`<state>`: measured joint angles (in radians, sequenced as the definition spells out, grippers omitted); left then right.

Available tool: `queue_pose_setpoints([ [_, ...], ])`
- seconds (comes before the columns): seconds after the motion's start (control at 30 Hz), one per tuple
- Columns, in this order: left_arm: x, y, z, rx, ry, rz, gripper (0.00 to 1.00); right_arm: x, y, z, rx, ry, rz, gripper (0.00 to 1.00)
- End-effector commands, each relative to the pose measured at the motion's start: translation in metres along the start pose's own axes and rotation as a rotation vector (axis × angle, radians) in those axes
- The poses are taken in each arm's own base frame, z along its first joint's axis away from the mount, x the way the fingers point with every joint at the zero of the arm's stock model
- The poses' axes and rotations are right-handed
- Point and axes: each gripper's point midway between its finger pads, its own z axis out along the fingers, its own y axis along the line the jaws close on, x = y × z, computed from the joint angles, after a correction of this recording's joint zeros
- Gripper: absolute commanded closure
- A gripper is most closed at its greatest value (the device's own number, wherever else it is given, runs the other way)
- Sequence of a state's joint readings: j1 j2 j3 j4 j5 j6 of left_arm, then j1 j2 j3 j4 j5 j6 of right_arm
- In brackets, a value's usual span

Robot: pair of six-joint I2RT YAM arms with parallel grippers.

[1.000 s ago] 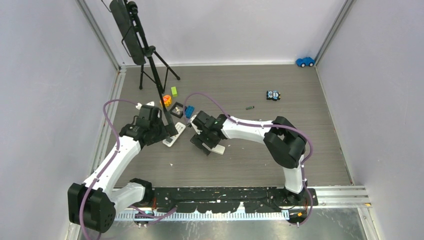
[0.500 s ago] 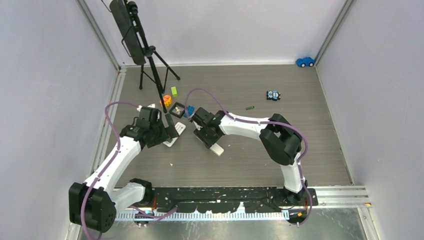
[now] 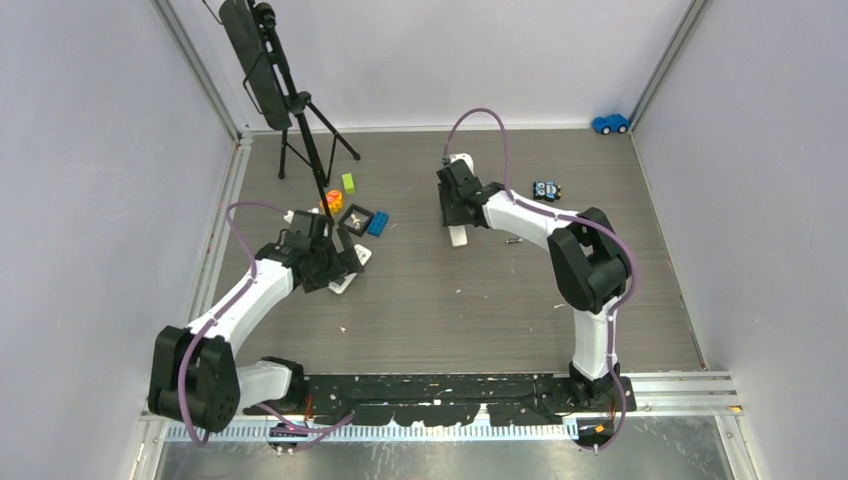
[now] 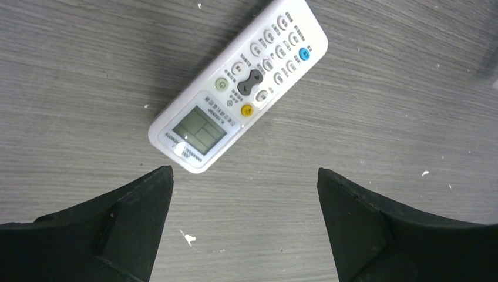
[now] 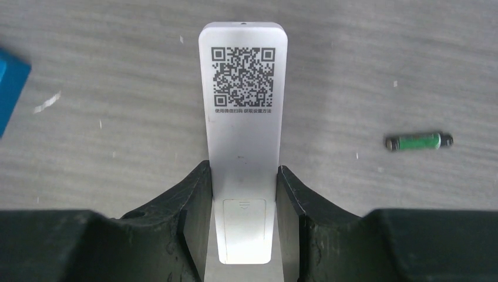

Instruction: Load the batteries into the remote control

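Observation:
My left gripper grabs the white remote by its screen end [image 3: 341,286] [image 4: 198,132] next. That leaves the button end free for my right gripper.
A white remote with buttons and a screen [image 4: 238,88] lies face up on the table, also seen in the top view [image 3: 346,282]. My left gripper [image 4: 244,171] is open and empty, hovering just short of its screen end [image 3: 335,268]. My right gripper [image 5: 242,170] is shut on a slim white remote [image 5: 244,106], back side up, showing a QR code and the shut battery cover. In the top view this gripper [image 3: 457,222] holds the slim remote [image 3: 458,238] low over the table. One green-black battery [image 5: 419,141] lies on the table to its right [image 3: 512,240].
A tripod with a black panel [image 3: 290,100] stands at the back left. A green block [image 3: 348,182], an orange piece [image 3: 332,203], a black square piece [image 3: 355,220] and a blue block [image 3: 379,224] lie near the left gripper. Toy cars [image 3: 546,190] [image 3: 610,123] sit back right.
My right arm has carried the slim white remote from the table's middle back and to the right, beside the battery. My left gripper has stayed by the button remote.

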<state>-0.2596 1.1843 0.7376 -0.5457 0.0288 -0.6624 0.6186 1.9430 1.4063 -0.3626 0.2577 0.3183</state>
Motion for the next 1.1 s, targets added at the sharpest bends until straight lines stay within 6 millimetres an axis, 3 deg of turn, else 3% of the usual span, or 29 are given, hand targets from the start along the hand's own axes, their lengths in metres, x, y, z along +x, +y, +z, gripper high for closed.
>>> queue_pose_setpoints([
  [0.0, -0.023, -0.005, 0.013, -0.009, -0.068, -0.012, 0.06, -0.057, 0.008, 0.025, 0.013, -0.170, 0.074, 0.68],
  [0.13, -0.024, 0.004, 0.024, -0.074, -0.050, -0.016, 0.06, -0.066, 0.010, 0.045, 0.020, -0.173, 0.064, 0.61],
  [0.33, -0.022, 0.014, 0.033, -0.134, -0.018, 0.028, 0.05, -0.069, 0.011, 0.048, 0.007, -0.163, 0.101, 0.35],
  [0.47, -0.022, 0.016, 0.037, -0.139, -0.013, 0.065, 0.04, -0.079, 0.015, 0.021, -0.045, -0.182, 0.123, 0.25],
  [0.6, -0.021, 0.009, 0.042, -0.100, -0.003, 0.092, 0.04, -0.083, 0.021, -0.017, -0.123, -0.181, 0.145, 0.22],
  [0.93, -0.006, -0.007, 0.054, -0.076, 0.040, 0.227, 0.05, -0.026, 0.026, -0.082, -0.286, -0.057, 0.225, 0.20],
  [1.07, -0.003, -0.013, 0.060, -0.087, 0.052, 0.277, 0.19, -0.002, 0.031, -0.101, -0.355, 0.000, 0.292, 0.20],
])
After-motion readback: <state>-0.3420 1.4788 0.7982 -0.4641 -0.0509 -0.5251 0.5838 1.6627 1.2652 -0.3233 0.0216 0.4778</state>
